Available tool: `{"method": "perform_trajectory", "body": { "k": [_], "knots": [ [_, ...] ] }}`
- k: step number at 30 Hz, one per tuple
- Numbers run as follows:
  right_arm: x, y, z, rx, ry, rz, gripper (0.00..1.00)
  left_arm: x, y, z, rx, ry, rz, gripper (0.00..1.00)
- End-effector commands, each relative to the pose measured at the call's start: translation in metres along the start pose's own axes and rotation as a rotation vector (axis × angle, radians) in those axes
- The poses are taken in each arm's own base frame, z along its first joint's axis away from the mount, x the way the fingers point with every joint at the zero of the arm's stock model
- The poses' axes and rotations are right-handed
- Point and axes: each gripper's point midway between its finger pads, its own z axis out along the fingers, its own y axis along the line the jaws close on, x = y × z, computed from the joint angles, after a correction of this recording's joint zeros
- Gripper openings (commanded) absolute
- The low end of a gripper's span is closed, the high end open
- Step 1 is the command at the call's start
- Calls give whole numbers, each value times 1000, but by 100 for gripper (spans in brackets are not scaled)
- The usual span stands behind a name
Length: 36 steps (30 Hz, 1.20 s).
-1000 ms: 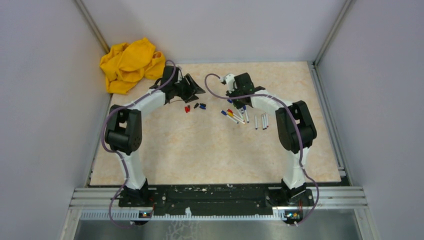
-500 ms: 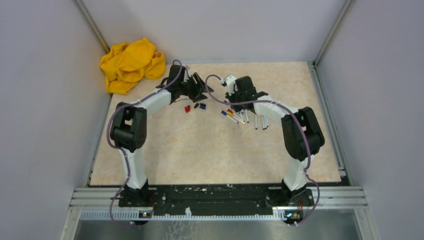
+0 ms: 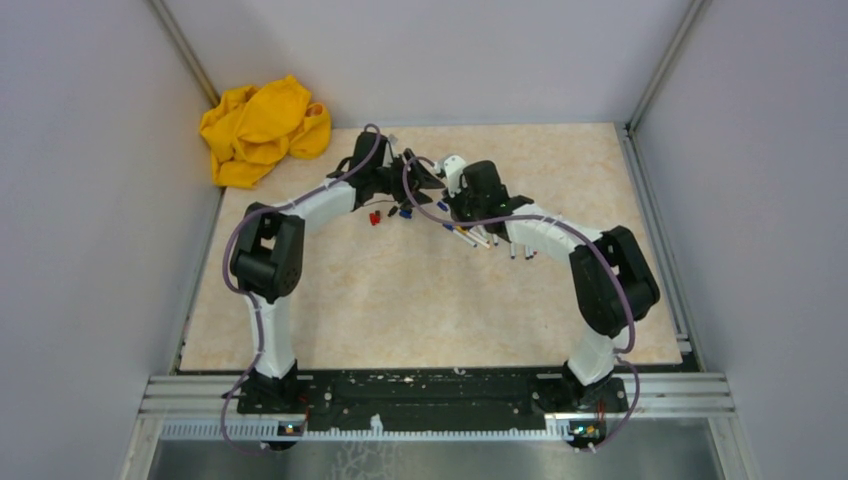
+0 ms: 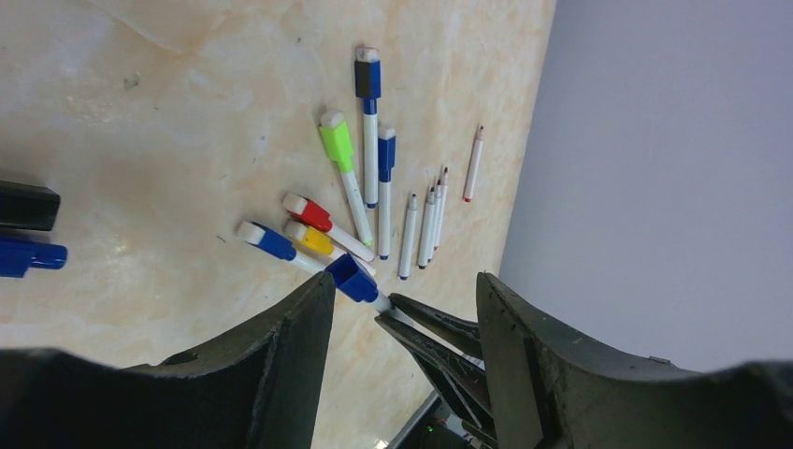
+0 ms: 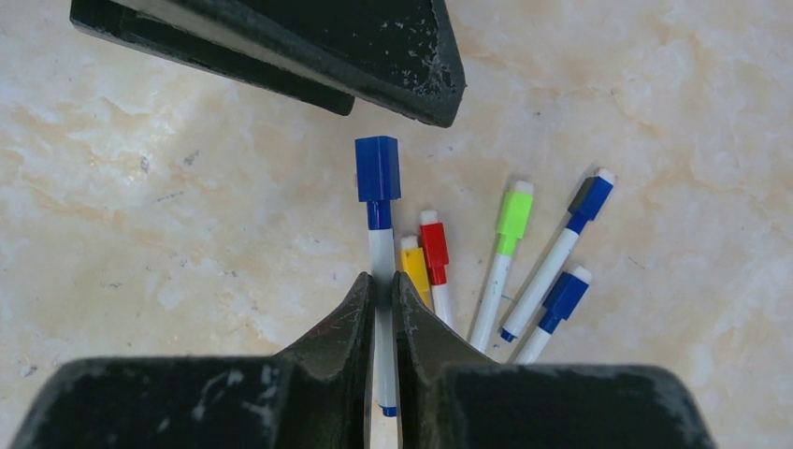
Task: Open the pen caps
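The pen needs to be grabbed next by my left gripper, only by its blue cap (image 3: pixel 442 206) (image 4: pixel 353 278), to pull the cap open.
My right gripper (image 5: pixel 383 281) is shut on the white barrel of a pen and holds it above the table. That pen's blue cap (image 5: pixel 377 168) points at my left gripper. My left gripper (image 4: pixel 404 281) is open, with the same blue cap (image 4: pixel 353 278) close to its left finger and not clamped. In the top view both grippers meet at mid-table, left (image 3: pixel 418 178) and right (image 3: pixel 447 205). Capped pens lie below: green (image 4: pixel 337 145), red (image 4: pixel 309 212), yellow (image 4: pixel 313 238) and blue (image 4: pixel 271 241). Loose caps lie apart: blue (image 4: pixel 28 254), black (image 4: pixel 26 206), red (image 3: pixel 373 217).
Several uncapped white barrels (image 4: pixel 425 224) lie beside the capped pens, one more (image 4: pixel 474 164) nearer the wall. A yellow cloth (image 3: pixel 262 128) is bunched in the far left corner. Grey walls enclose the beige table (image 3: pixel 420 300) on three sides.
My left gripper has swung right and my right gripper left, so they now meet at mid-table. The right gripper now holds the blue-capped pen off the table.
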Motion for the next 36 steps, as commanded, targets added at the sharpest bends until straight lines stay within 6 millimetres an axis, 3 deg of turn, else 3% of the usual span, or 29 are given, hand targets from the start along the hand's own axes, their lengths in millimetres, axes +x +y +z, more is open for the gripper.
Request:
{"method": "perform_trajectory", "body": {
  "k": [1,10,21,36],
  "knots": [
    [-42,-6,-21,56,-144,-5,0,5,-15,4,31,17,-21,64],
    [-47,-8,-33,91,-172,-13,0,16,-13,11,7,29,-22,64],
    [-43,-2,-32,88,-163,-25,0,23,-20,25,8,31,-36,62],
    [-45,-1,-33,93,-189,-23,0,24,-23,27,17,24,-42,37]
  ]
}}
